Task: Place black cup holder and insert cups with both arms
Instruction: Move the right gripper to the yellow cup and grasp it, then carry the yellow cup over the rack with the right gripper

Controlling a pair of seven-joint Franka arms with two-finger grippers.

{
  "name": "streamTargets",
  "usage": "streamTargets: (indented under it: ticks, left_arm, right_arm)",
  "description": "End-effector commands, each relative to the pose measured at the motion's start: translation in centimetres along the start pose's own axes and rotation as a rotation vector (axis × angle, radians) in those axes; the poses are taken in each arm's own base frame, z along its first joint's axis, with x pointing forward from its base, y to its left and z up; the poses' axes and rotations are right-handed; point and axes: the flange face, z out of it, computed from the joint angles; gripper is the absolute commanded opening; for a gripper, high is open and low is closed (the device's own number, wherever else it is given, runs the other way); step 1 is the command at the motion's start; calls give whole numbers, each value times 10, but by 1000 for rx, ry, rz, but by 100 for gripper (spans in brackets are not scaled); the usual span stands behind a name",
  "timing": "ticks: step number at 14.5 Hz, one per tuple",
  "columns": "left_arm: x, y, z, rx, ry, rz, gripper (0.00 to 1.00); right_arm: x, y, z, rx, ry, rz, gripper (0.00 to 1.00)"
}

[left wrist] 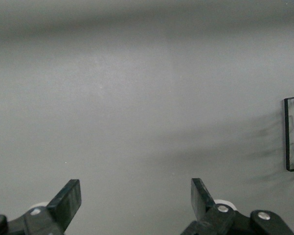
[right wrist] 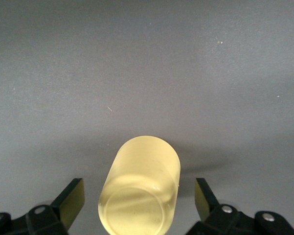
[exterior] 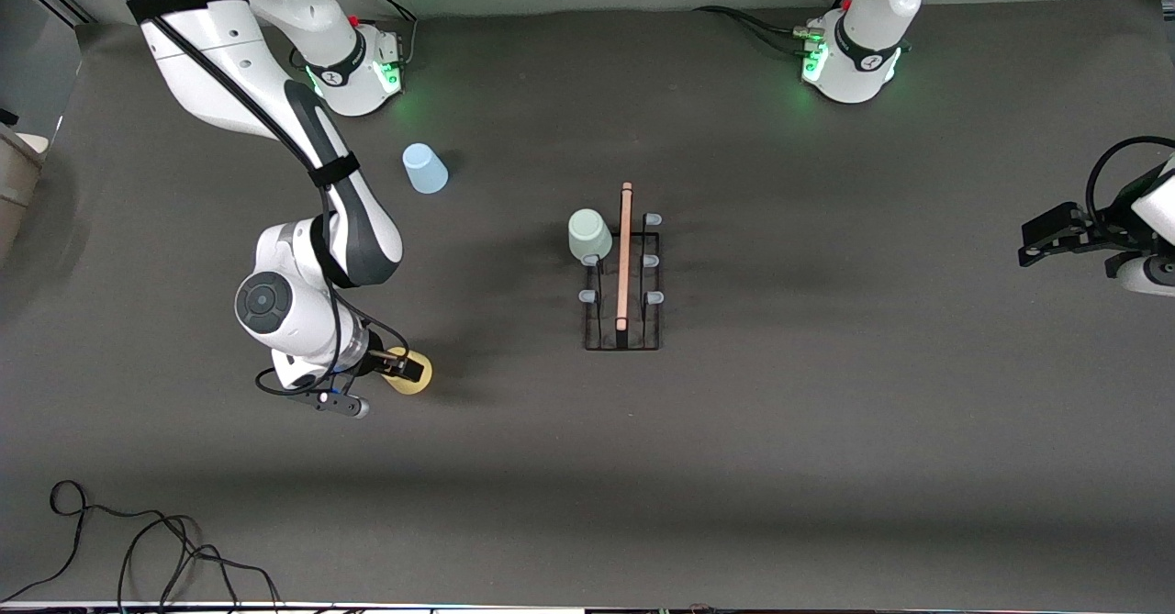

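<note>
The yellow cup is for the black cup holder (exterior: pixel 622 320), so the robot's right hand will grab it by its round side (exterior: pixel 412 375) next.
The black cup holder (exterior: pixel 622 320) stands mid-table with its wooden rod (exterior: pixel 625 256) on top. Its edge also shows in the left wrist view (left wrist: pixel 293 134). A pale green cup (exterior: pixel 589 234) sits on one of its pegs, on the side toward the right arm's end. A light blue cup (exterior: pixel 424 168) stands on the table near the right arm's base. The yellow cup (exterior: pixel 415 386) is on the table between the spread fingers of my right gripper (exterior: pixel 404 371). In the right wrist view the gripper (right wrist: pixel 139 198) is open, with gaps on both sides of the cup (right wrist: pixel 142 191). My left gripper (exterior: pixel 1033 245) (left wrist: pixel 136 196) is open, empty and waits at its end of the table.
Several pale-tipped pegs of the holder, such as one (exterior: pixel 653 298), are bare. Loose black cables (exterior: pixel 138 550) lie at the table corner nearest the front camera, at the right arm's end. The grey table cover (exterior: pixel 826 430) is otherwise bare.
</note>
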Motion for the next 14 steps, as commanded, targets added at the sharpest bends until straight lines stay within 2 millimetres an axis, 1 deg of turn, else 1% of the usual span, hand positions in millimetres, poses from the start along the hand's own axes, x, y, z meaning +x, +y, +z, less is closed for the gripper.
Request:
streamTargets:
  ticks: [1,2,3,4,5,6,7,9,11,12,14]
  left_arm:
    - [-1,6,-7,-14,-4,-11,100]
    - [-1,10,-7,-16,-11,-22,100]
    - [-2,14,-4,-18,-28,-19,100]
    - [-2,18,-1,-16,-35,-13,100]
    - [-1,21,0,13,-42,1,100]
    - [-1,25,1,51,-51,24,100]
    - [-2,26,3,63,-55,34,100]
    - [-3,26,3,59,-53,35,100]
    - [-2,25,5,53,-54,32,100]
    - [-2,23,4,44,-47,28,100]
    - [-1,21,4,15,-35,12,100]
  right_arm:
    - [1,-3,16,18,12,-10,100]
    - [1,-3,17,18,12,-9,97]
    - [0,-3,18,17,10,-11,81]
    - [-1,-4,19,16,8,-12,46]
    - [-1,-5,17,16,6,-12,0]
    - [-1,-7,10,20,7,-11,0]
    - [-3,-10,0,22,-5,-12,0]
    - [-3,-15,-35,45,-38,11,0]
    - [-10,-21,-68,77,-86,30,0]
    - [-17,-30,-83,88,-95,33,0]
    - [-34,-56,-104,98,-94,110,0]
